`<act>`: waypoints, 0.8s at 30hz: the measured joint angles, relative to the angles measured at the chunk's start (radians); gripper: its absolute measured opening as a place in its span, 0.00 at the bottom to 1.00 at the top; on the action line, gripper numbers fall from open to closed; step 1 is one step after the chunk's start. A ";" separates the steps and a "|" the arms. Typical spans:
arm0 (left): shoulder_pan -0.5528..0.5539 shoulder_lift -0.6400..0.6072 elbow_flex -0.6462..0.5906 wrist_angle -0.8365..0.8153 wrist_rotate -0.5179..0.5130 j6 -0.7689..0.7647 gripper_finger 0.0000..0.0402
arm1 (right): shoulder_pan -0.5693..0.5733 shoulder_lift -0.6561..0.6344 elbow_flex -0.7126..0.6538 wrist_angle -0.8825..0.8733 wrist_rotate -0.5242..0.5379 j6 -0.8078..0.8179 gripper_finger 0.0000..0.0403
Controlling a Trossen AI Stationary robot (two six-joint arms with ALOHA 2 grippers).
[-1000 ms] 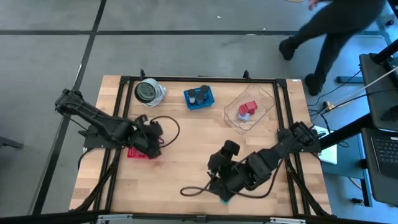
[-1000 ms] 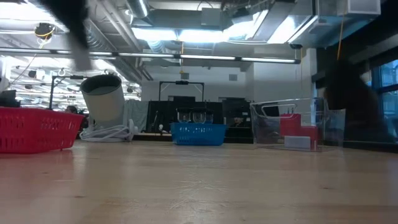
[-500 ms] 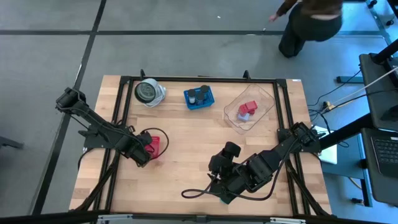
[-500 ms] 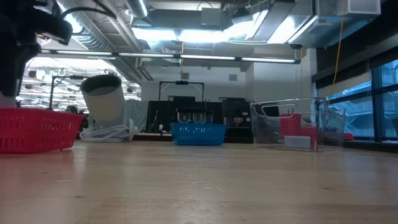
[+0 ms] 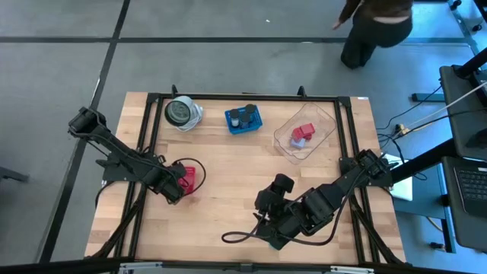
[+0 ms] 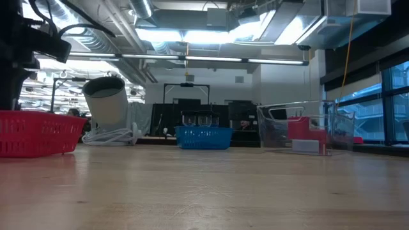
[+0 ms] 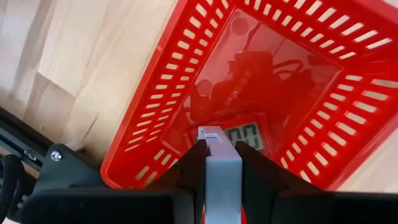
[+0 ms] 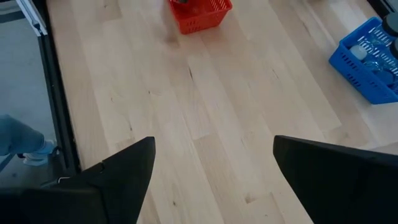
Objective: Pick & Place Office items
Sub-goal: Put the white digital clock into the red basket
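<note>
The white digital clock's lower end (image 7: 214, 135) is inside the red tray's sides in the left wrist view, so my left gripper needs to open.
My left gripper (image 5: 173, 187) hangs over the near left corner of the red tray (image 5: 188, 176) and is shut on the white digital clock. The clock's digit display (image 7: 245, 135) is mirrored in the tray's shiny floor. My right gripper (image 5: 272, 232) waits open near the table's near edge, over bare wood (image 8: 214, 146). The blue basket (image 5: 243, 118) holds clear jars with black lids. A red cube (image 5: 304, 132) and a pale block lie in the clear tub (image 5: 306, 135). My left gripper pinches the white digital clock between its two fingers (image 7: 186, 174), one on each long side near the clock's end (image 7: 211, 134). The fingers point down from above. The clock's lower end is down inside the red tray's sides (image 7: 143, 118).
A round grey-and-white cylinder (image 5: 183, 113) with its cord sits at the far left. A black cable (image 5: 236, 236) loops on the wood by the right arm. Bare wood lies in the table's middle. A person (image 5: 377, 23) stands beyond the far edge.
My left gripper has come down and moved a little sideways, and is still over the red tray. The person beyond the far edge is still there, in a new pose.
</note>
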 joint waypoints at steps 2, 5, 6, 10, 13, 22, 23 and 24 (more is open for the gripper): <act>0.000 0.000 -0.002 0.000 0.000 0.001 0.16 | 0.000 0.000 0.000 0.001 0.000 0.000 0.82; 0.000 0.000 -0.002 0.000 -0.002 0.001 0.17 | 0.000 0.000 0.000 0.003 0.000 0.000 0.82; 0.000 0.000 -0.002 0.000 -0.003 0.001 0.18 | 0.000 0.000 0.000 0.003 0.000 0.000 0.82; 0.000 0.000 -0.002 0.000 -0.005 0.001 0.20 | 0.000 0.000 0.000 0.003 0.000 0.000 0.82; 0.000 0.000 -0.002 0.000 -0.005 0.000 0.23 | 0.000 0.000 0.000 0.003 0.000 0.000 0.82; 0.000 0.000 -0.002 0.000 0.001 -0.009 0.36 | 0.000 0.000 0.000 0.003 -0.003 0.000 0.82; 0.000 0.000 0.000 -0.002 0.002 -0.009 0.38 | 0.000 0.000 0.000 0.003 -0.003 0.001 0.82; 0.000 0.000 0.004 -0.004 0.006 -0.009 0.40 | 0.000 0.000 0.000 0.003 -0.004 0.003 0.82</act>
